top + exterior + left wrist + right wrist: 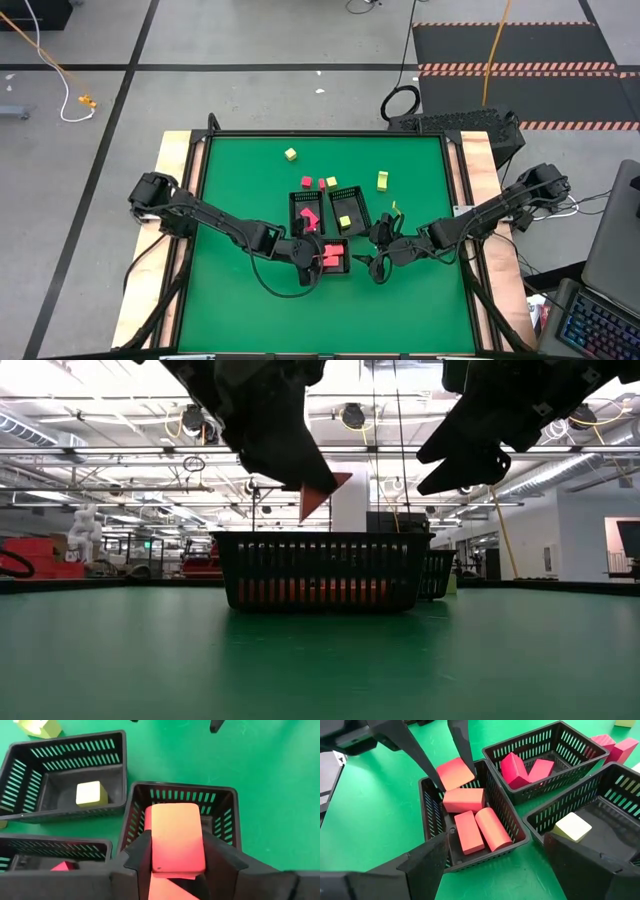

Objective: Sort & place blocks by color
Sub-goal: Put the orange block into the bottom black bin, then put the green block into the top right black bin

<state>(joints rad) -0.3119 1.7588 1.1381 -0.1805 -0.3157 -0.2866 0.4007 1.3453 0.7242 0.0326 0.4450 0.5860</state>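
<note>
I should open my left gripper now, because the red block [177, 837] is inside the near tray's rim [220, 815] and would rest in the tray.
My left gripper [322, 257] hangs over the near black tray [345, 268], shut on a red block [175, 837]. In the right wrist view three red blocks [475, 822] lie in that tray under the held block [455, 773]. A second tray [296, 212] holds more red blocks, and a third [357, 200] holds one yellow block [91, 794]. My right gripper [368, 262] is open and holds nothing, just right of the near tray and above the table. Loose yellow [290, 154] and red blocks [306, 182] rest on the mat farther off. My left gripper pinches the red block by two opposite side faces [154, 845], one finger [420, 756] on each side. The fingers slant downward from the table's left. The block is lifted clear above the near tray [320, 570] and tilted, one corner [345, 480] sticking out past the fingers.
Several loose blocks lie beyond the trays: two red ones [322, 183], a yellow one [331, 182], a yellow-green bar [382, 180] and a small yellow piece [393, 207]. The three trays stand close together mid-table. Green mat lies bare toward the near, left and right edges.
</note>
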